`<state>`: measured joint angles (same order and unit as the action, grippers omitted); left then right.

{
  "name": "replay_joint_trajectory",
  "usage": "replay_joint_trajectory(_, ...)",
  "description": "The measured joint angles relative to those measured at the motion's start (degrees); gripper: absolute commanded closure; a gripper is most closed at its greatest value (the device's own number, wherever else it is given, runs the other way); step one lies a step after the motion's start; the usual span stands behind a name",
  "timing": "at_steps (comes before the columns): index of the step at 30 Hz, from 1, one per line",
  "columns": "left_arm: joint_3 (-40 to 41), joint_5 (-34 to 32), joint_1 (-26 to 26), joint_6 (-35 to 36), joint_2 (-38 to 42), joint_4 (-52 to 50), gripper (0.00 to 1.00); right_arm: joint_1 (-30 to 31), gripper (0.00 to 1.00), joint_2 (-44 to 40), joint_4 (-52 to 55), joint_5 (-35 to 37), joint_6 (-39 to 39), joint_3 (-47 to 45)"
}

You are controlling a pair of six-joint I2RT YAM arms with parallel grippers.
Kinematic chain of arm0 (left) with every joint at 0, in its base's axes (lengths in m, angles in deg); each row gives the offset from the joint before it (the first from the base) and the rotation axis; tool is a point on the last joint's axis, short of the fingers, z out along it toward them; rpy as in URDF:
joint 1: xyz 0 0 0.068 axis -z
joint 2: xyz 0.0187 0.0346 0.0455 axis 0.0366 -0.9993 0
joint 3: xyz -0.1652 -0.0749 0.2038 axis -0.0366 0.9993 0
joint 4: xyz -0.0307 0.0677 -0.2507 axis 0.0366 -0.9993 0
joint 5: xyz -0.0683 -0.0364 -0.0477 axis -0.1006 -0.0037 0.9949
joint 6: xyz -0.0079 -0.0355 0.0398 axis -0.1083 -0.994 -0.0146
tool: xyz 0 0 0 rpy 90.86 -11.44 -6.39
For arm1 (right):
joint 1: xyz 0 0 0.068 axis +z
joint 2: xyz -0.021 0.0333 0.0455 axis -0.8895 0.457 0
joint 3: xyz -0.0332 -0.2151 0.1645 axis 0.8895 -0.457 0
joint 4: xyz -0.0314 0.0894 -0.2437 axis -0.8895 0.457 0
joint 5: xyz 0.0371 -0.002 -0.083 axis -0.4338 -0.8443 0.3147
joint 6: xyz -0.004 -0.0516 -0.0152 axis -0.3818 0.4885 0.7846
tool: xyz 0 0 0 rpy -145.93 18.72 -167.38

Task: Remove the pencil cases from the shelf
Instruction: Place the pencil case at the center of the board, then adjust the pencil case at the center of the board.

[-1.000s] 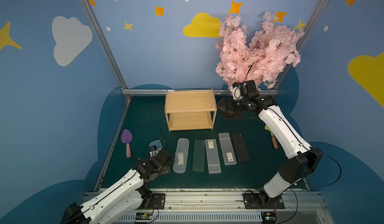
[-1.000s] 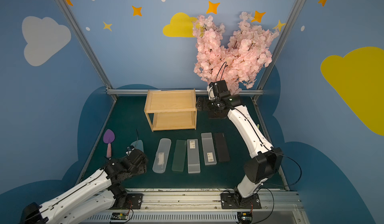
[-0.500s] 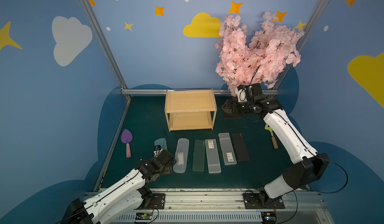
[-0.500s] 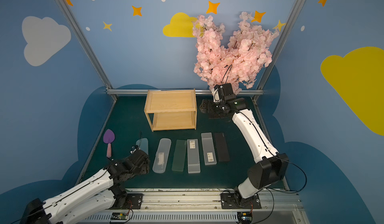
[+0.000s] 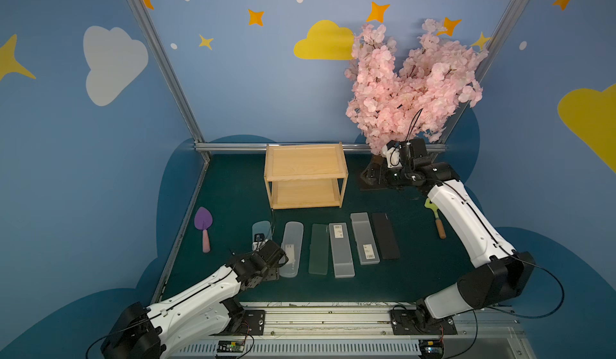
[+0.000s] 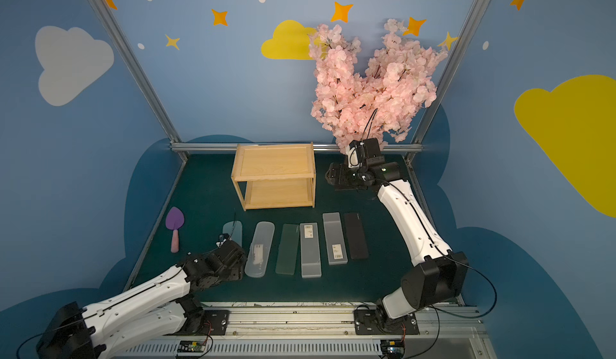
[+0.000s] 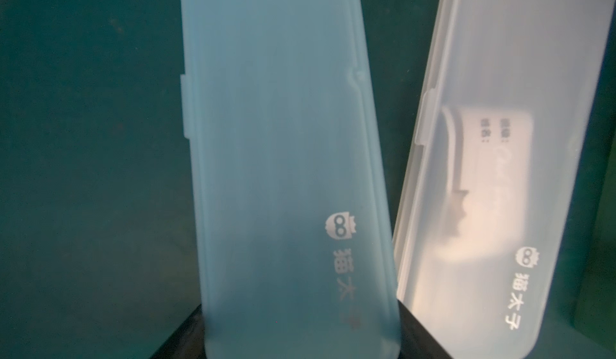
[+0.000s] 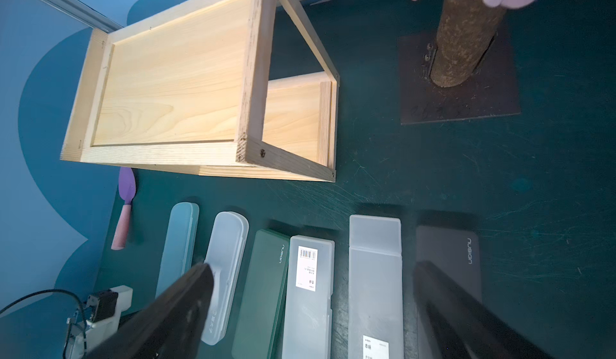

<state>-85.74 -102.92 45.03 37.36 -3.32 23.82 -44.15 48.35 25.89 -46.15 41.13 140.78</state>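
The light blue case is lined up beside the clear case, over the flat green table. My left gripper should open now.
Several pencil cases lie in a row on the green table in front of the shelf (image 5: 306, 178): light blue (image 5: 261, 227), clear (image 5: 293, 240), dark green (image 5: 319, 249), two frosted white ones (image 5: 340, 254) (image 5: 364, 237) and black (image 5: 385, 235). Both wooden tiers are bare. My left gripper (image 5: 268, 272) is shut on the near end of the light blue case (image 7: 283, 140), close beside the clear case (image 7: 500, 140). Whether the blue case rests on the table I cannot tell. My right gripper (image 8: 311, 267) hangs open and holds nothing, raised to the right of the shelf (image 8: 173, 84).
A purple trowel (image 5: 203, 222) lies at the left table edge. A green toy rake (image 5: 436, 217) lies at the right, partly under my right arm. A pink blossom tree (image 5: 410, 84) on a dark base plate (image 8: 460, 104) stands at the back right.
My left gripper has shifted the light blue case a little to the right, closer to the clear case. My right arm has drawn back to the right, away from the shelf.
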Motion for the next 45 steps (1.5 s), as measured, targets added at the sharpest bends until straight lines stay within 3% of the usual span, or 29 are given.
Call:
replay_joint_trajectory(10,0.0,-0.15,-0.17,-1.9,-0.55,-0.79,0.04,-0.9,0.02,-0.48,-0.74,-1.27,-0.02,-1.27)
replay_joint_trajectory(18,-3.89,-2.1,-1.14,-2.91,1.86,-4.66,0.0,-1.11,0.02,-0.57,-1.25,-1.68,-0.02,-2.47)
replay_joint_trajectory(21,-7.72,-2.6,-4.63,-0.76,1.77,-2.8,0.0,-1.2,0.02,-0.57,-1.68,-2.14,-0.13,-2.47)
replay_joint_trajectory(26,-12.11,-2.27,-12.59,3.82,-9.64,2.03,0.0,-1.22,0.02,-0.57,-2.03,-2.49,-0.17,-2.47)
replay_joint_trajectory(34,-18.56,-0.72,-16.79,9.38,-27.87,6.56,0.0,-1.77,0.02,-0.57,-2.01,-2.58,0.02,-2.45)
replay_joint_trajectory(45,-18.53,0.57,-18.21,10.93,-30.36,8.0,0.0,-3.06,0.02,-0.57,-1.97,-2.58,0.42,-2.45)
